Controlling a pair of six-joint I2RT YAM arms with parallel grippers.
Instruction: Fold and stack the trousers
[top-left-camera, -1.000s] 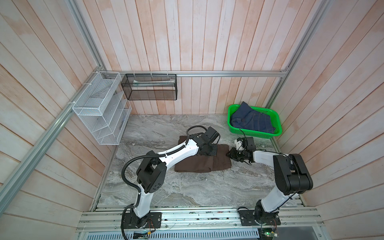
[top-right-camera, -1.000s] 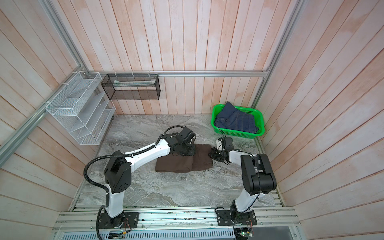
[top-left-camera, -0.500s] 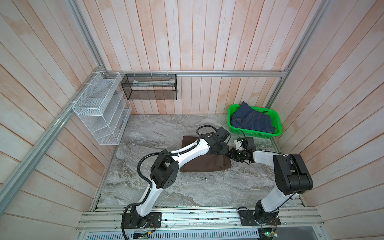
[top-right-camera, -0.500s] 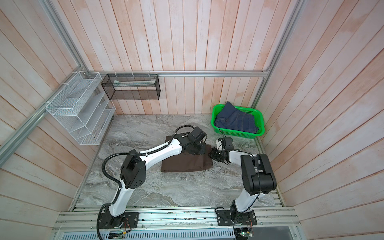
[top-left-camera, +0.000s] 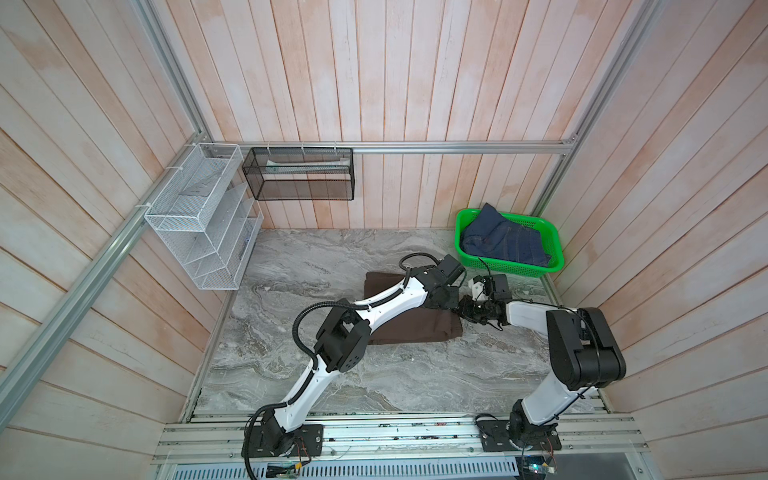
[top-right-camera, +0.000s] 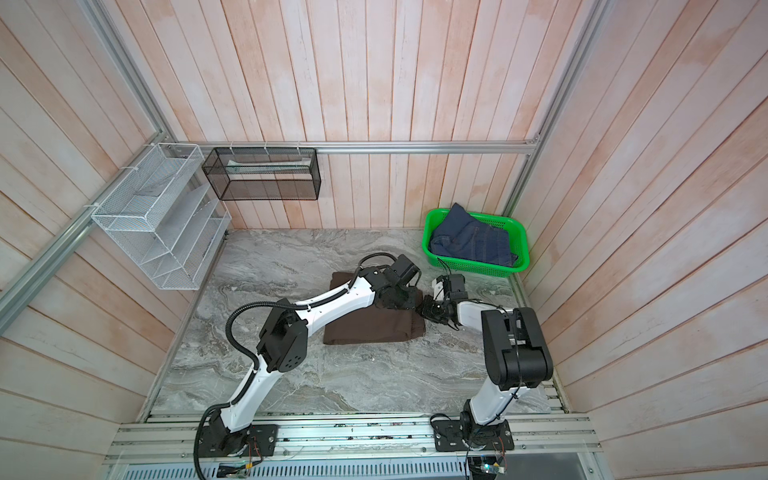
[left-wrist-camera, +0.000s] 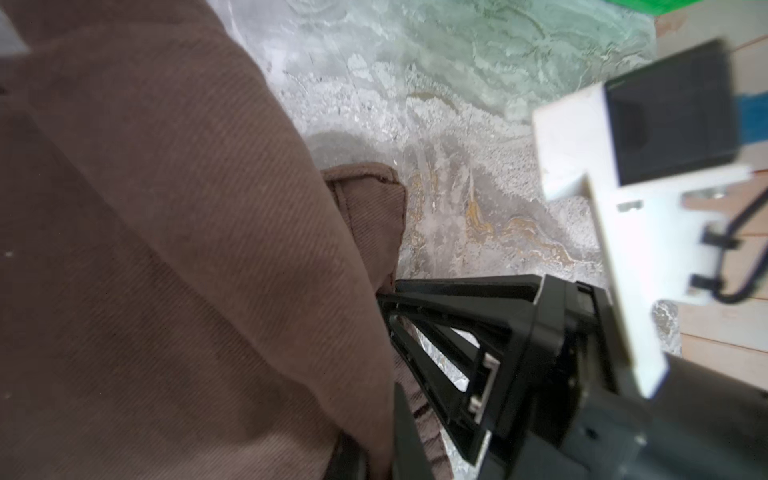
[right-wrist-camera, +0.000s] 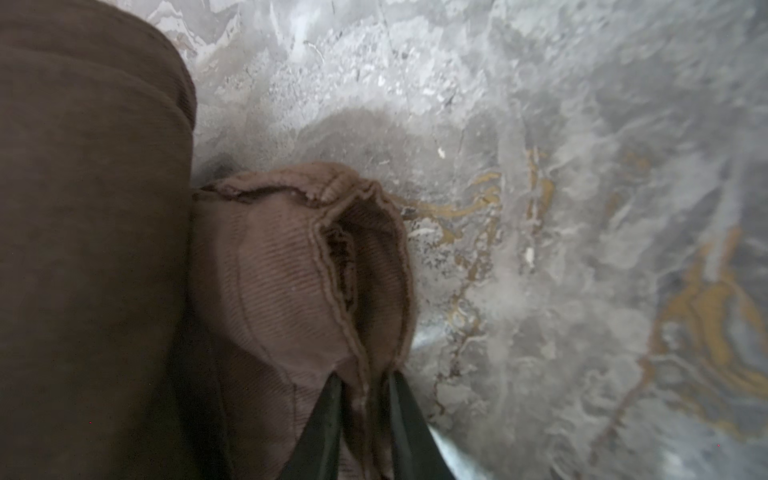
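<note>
My left gripper will let go of the trousers, because the held layer is already folded across, with its edge (left-wrist-camera: 329, 264) just short of the lower layer's stitched corner (left-wrist-camera: 373, 200).
The dark brown trousers (top-left-camera: 415, 328) (top-right-camera: 374, 328) lie folded into a short rectangle in the middle of the marble table in both top views. My left gripper (top-left-camera: 454, 302) (top-right-camera: 409, 303) is at the fold's far right corner, shut on a layer of the trousers (left-wrist-camera: 187, 249) that drapes over its fingers (left-wrist-camera: 405, 436) in the left wrist view. Facing it, my right gripper (top-left-camera: 466, 309) (top-right-camera: 426, 309) is shut on a bunched hem of the trousers (right-wrist-camera: 291, 270), with fabric pinched at my right gripper (right-wrist-camera: 365, 415). The two grippers nearly touch.
A green basket (top-left-camera: 559, 249) (top-right-camera: 524, 245) holding dark blue jeans (top-left-camera: 503, 245) stands at the back right corner, close behind the right arm. A white wire rack (top-left-camera: 203, 216) and a black mesh basket (top-left-camera: 299, 178) hang on the walls at the back left.
My left arm has swept to the right across the trousers, carrying a layer over to the right edge beside the right gripper. The pile is narrower. The right gripper has stayed put.
</note>
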